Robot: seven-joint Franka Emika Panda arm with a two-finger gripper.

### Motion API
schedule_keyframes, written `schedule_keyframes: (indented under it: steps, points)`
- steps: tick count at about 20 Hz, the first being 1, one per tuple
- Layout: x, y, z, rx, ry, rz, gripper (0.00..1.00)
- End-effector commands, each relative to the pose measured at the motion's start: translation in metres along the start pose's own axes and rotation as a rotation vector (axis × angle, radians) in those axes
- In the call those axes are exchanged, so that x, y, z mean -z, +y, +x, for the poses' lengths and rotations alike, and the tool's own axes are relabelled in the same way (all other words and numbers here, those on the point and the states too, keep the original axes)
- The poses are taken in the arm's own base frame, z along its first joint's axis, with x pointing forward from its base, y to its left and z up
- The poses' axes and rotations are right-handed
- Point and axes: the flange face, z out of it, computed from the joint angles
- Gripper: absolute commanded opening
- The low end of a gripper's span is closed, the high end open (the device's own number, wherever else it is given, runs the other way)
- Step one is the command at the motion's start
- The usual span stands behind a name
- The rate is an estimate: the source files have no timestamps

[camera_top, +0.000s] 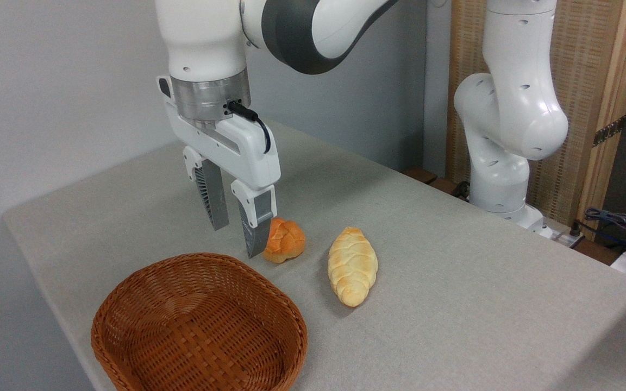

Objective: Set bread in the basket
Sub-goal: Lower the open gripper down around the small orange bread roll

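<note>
My gripper picks up the small orange bun across its rounded sides next, to put it into the basket.
The bread [286, 240], a small round orange-golden bun with a cracked top, rests on the grey table just beyond the basket. The basket [128, 304] is a wide, shallow, reddish-brown wicker one at the table's front left, with nothing in it. My gripper [237, 240] hangs open just left of the bun, fingers pointing down with nothing between them. The nearer finger [256, 228] overlaps the bun's left edge in the picture; whether it touches is unclear.
A longer pale-yellow braided loaf [352, 266] lies to the right of the bun. The arm's white base [500, 174] stands at the table's far right edge, with cables [617, 222] beyond it. A grey wall runs behind the table.
</note>
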Motion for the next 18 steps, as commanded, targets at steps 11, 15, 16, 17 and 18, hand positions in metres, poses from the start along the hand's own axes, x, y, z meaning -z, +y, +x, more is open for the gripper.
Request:
schedule_keyframes:
  steps: [11, 15, 16, 17, 18]
  points:
    - [-0.059, 0.098, -0.017, -0.221, -0.069, -0.089, 1.00]
    - [-0.079, 0.110, -0.012, -0.262, -0.107, -0.109, 1.00]
    - [-0.085, 0.111, -0.010, -0.266, -0.118, -0.112, 1.00]
    - [-0.092, 0.114, -0.008, -0.276, -0.135, -0.111, 1.00]
    - [-0.096, 0.114, -0.007, -0.287, -0.154, -0.099, 1.00]
